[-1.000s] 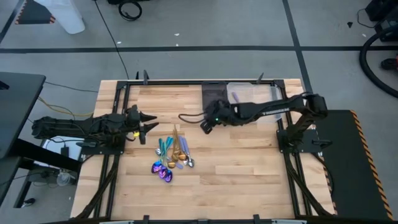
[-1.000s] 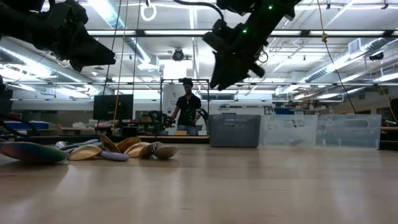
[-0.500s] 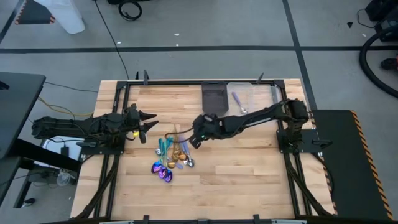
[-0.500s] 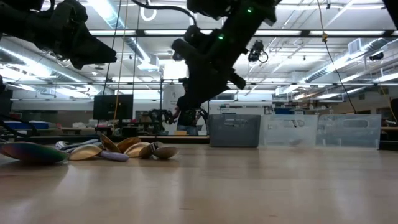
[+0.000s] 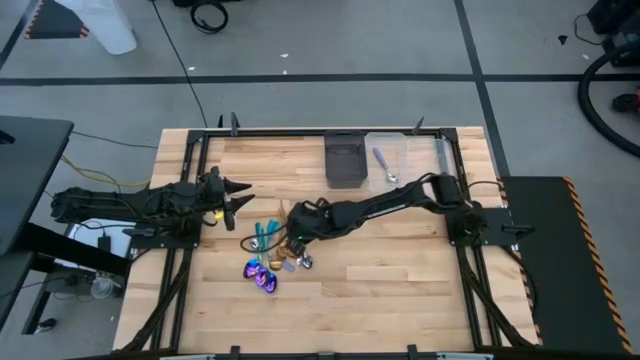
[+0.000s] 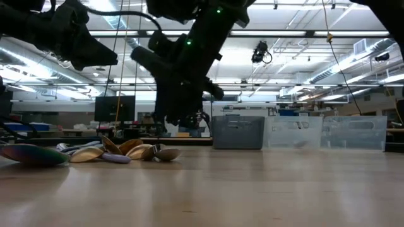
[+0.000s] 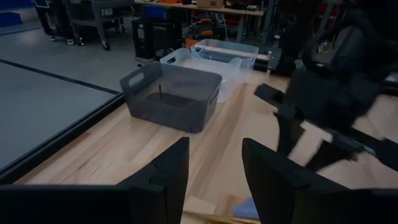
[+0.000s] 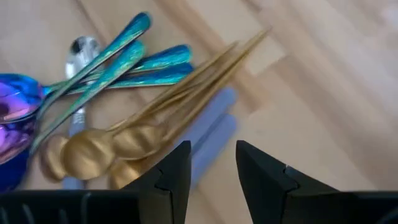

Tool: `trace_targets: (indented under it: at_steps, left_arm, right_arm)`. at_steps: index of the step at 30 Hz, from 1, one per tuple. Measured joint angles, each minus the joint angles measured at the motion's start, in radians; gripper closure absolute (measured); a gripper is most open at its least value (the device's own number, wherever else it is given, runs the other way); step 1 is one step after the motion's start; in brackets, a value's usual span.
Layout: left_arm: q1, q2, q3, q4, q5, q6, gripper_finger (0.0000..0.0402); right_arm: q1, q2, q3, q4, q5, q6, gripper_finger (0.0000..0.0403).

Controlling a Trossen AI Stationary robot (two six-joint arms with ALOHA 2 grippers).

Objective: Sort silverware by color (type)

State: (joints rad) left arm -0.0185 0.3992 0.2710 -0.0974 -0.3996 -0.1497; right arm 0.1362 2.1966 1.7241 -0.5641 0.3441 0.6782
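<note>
Next, my right gripper grabs the lavender spoon by its handle (image 8: 214, 148) to sort it into the clear bin.
The silverware lies in a loose heap (image 5: 275, 250) on the wooden table. Gold spoons (image 8: 124, 140) are in its middle, with teal ones (image 8: 124, 62), pale lavender handles (image 8: 211, 130), a silver spoon (image 8: 81, 50) and the teal ones' purple-rainbow heads (image 8: 12, 106) around them. My right gripper (image 5: 295, 235) hangs open just above the gold spoons (image 6: 136, 150) and touches nothing; in its wrist view (image 8: 212, 165) the handles run off ahead of the fingers. My left gripper (image 5: 235, 195) waits open at the table's left, raised off the wood.
A dark bin (image 5: 345, 160) and a clear bin (image 5: 410, 160) stand side by side at the far edge; a purple spoon (image 5: 383, 162) lies in the clear one. The right arm stretches across the table's middle. Bare wood shows near and right of the heap.
My right gripper has swung from near the bins toward the table's left and near side. It has come down until it hangs over the silverware heap. Its fingers have stayed open. The heap has not moved.
</note>
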Motion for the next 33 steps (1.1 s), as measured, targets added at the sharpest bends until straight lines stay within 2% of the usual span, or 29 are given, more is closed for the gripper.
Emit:
trace_targets:
  at_steps: [7, 26, 30, 33]
  left_arm:
    - [0.0, 0.0, -0.001, -0.035, -0.052, -0.022, 0.0246]
    - [-0.002, 0.0, -0.001, -0.053, -0.051, -0.029, 0.0246]
    - [-0.002, 0.0, -0.001, -0.058, -0.048, -0.035, 0.0246]
    - [-0.002, 0.0, -0.001, -0.059, -0.036, -0.044, 0.0246]
  right_arm:
    - [0.014, 0.053, 0.027, -0.026, -0.035, 0.053, 0.0265]
    - [0.029, 0.109, 0.024, -0.069, -0.062, 0.104, 0.0264]
    - [0.018, 0.104, 0.025, -0.11, -0.122, 0.109, 0.0278]
    - [0.013, 0.103, 0.026, -0.128, -0.126, 0.112, 0.0299]
